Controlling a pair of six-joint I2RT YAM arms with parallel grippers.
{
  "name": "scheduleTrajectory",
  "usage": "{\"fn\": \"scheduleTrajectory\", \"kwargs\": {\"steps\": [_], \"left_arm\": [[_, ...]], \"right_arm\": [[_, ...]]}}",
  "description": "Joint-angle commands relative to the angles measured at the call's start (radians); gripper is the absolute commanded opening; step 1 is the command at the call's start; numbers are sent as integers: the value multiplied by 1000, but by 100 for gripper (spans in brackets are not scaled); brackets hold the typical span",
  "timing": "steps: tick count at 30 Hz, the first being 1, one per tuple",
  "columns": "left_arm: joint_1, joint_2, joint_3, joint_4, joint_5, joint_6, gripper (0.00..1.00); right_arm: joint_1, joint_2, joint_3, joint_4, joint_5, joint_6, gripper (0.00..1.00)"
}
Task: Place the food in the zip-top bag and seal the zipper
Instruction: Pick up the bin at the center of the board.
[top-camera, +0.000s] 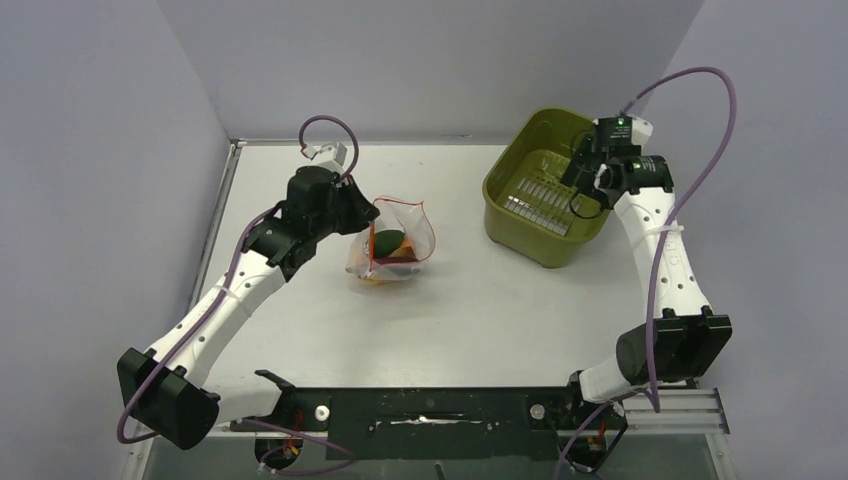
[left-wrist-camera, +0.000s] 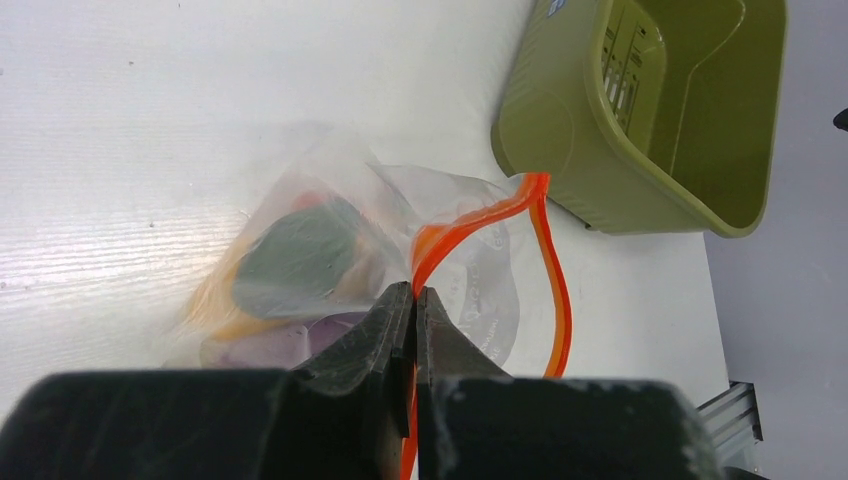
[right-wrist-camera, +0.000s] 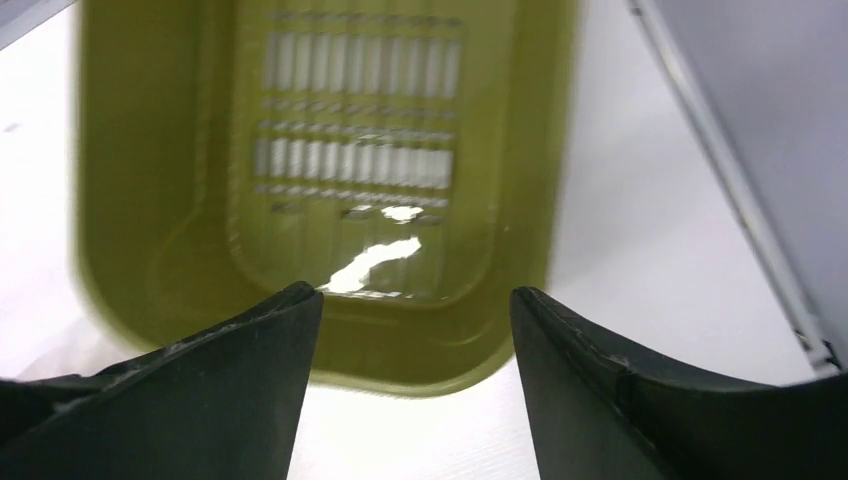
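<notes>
My right gripper grabs the olive-green basket's rim on the side away from the bag (top-camera: 393, 243) next, to lift the basket and shift it away for sealing.
The clear zip-top bag (top-camera: 393, 243) lies mid-table with toy food inside: a dark green piece (left-wrist-camera: 300, 255), a pale purple piece (left-wrist-camera: 285, 345) and orange shapes behind the plastic. Its red-orange zipper strip (left-wrist-camera: 470, 222) stands up in an open loop. My left gripper (left-wrist-camera: 414, 292) is shut on the near part of the zipper strip; it shows in the top view (top-camera: 362, 222) at the bag's left edge. My right gripper (right-wrist-camera: 415, 300) is open and empty, hovering over the olive-green basket (right-wrist-camera: 330, 180), which looks empty.
The olive-green basket (top-camera: 545, 185) stands at the back right, also seen in the left wrist view (left-wrist-camera: 660, 110). Grey walls enclose the table on the left, back and right. A metal rail (top-camera: 680, 408) runs along the near right edge.
</notes>
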Motion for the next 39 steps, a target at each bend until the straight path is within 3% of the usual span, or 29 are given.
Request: {"fn": "scheduleTrajectory", "kwargs": {"steps": [1,9,13,22,30,36,39], "left_arm": [[6,-35,13,79,15,14,0],[7,-47,13,62,-3,33,0],[7,-50,4,61,-2,35,0],[7,-40,14,68,-3,35,0],[9,-51,-3,74,-20,42,0],[9,-55,-2,77,-20,54,0],[9,-53,-2,77,-19,54,0]], "right_arm": [[-128,-33,-68,108,53,-65,71],[-268,91,-95,222,-59,-133,75],[-274,123,-131,306,-118,-143,72],[-280,196,-174,335,-87,-184,62],[-286,225,-228,438,-104,-239,43],[-288,220,-237,526,-101,-286,10],[-287,165,-304,628,-117,-313,1]]}}
